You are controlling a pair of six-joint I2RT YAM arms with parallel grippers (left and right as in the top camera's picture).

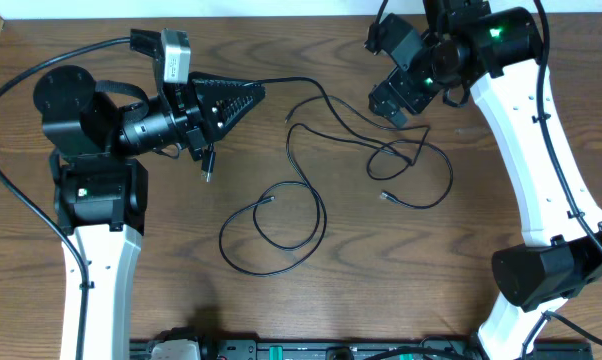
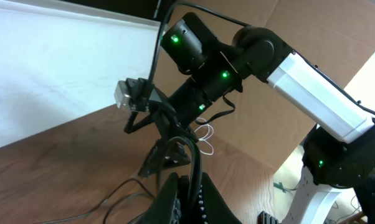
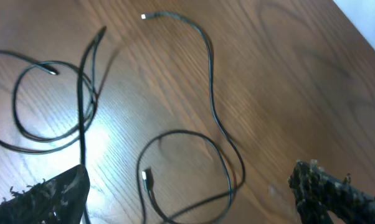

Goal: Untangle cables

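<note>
The black cable should stay in my left gripper until my right gripper grips it, and I should lower my left gripper about 3 cm before letting go: the cable's raised run (image 1: 303,80) slopes past my right gripper's open fingers.
Thin black cables lie in loose overlapping loops on the wooden table: one loop (image 1: 271,235) at the centre front, and another (image 1: 411,165) to the right with a plug end (image 1: 386,197). My left gripper (image 1: 243,97) is shut on a black cable (image 2: 192,163) that runs right across the table (image 1: 311,85). A plug (image 1: 207,168) hangs below the left gripper. My right gripper (image 1: 389,100) is open and empty above the right loop. In the right wrist view, a cable loop with a plug (image 3: 147,177) lies between its fingers (image 3: 194,202).
The tabletop (image 1: 381,290) has its back edge against a white wall (image 2: 50,68). A thin white cord loop (image 2: 206,135) shows near the right arm in the left wrist view. A black rack (image 1: 311,350) sits at the front edge.
</note>
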